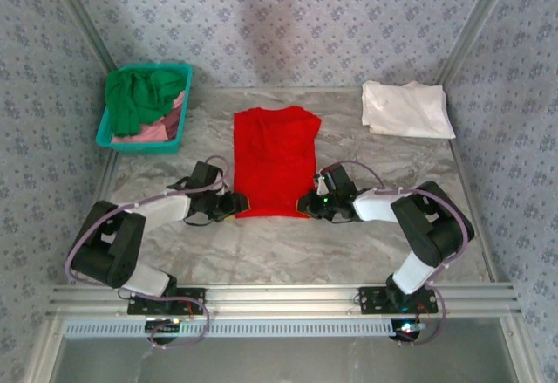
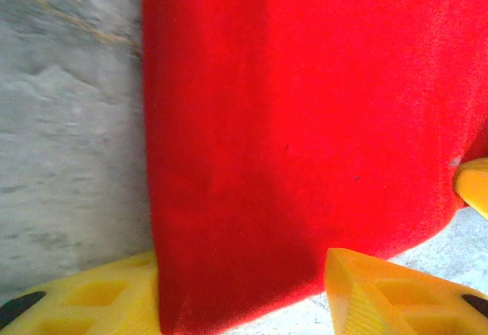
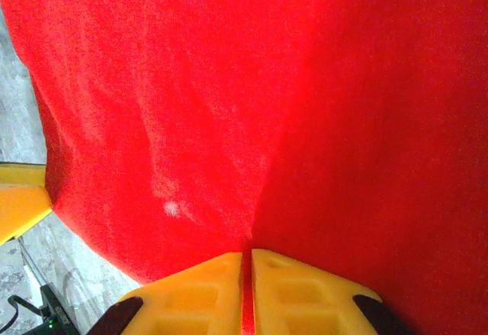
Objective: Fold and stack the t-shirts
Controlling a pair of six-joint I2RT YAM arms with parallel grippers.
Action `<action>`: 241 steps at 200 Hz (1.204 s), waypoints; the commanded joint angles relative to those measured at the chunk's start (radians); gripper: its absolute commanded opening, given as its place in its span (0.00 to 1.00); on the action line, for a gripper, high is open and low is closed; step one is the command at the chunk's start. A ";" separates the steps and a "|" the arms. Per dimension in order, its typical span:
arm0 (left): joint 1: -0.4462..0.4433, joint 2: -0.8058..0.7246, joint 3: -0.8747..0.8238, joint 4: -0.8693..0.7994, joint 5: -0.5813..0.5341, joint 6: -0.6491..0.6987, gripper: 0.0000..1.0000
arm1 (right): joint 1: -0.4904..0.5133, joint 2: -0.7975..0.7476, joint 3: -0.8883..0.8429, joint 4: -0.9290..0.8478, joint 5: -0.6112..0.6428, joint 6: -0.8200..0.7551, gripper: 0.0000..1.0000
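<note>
I next need to pinch the red t-shirt (image 1: 275,152) at its hem corner (image 1: 242,212) with my left gripper, opposite the right gripper's corner. Then the hem can be folded over evenly.
A bright red t-shirt (image 1: 275,152) lies flat in the middle of the marble table, its hem towards the arms. My left gripper (image 1: 234,205) is at the hem's left corner. In the left wrist view its yellow fingers (image 2: 84,297) stand part open, with the red cloth (image 2: 305,121) lying between them. My right gripper (image 1: 312,201) is at the hem's right corner. In the right wrist view it (image 3: 245,289) is shut on a pinch of the red cloth (image 3: 229,83). A folded white t-shirt (image 1: 405,108) lies at the back right.
A teal basket (image 1: 103,137) at the back left holds a green shirt (image 1: 135,95) and a pink one (image 1: 161,128). Patterned walls close in the back and sides. Bare table (image 1: 261,252) runs between the red shirt and the arm bases.
</note>
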 commanded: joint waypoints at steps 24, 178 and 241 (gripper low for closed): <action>-0.061 0.069 0.065 0.005 -0.002 -0.021 0.54 | 0.011 0.031 -0.012 -0.042 0.036 0.013 0.14; -0.012 -0.031 0.088 -0.169 -0.198 0.051 0.00 | -0.200 -0.315 -0.061 -0.328 -0.007 -0.029 0.35; -0.009 -0.039 0.075 -0.156 -0.171 0.054 0.00 | -0.127 -0.201 -0.035 -0.267 -0.086 -0.012 0.44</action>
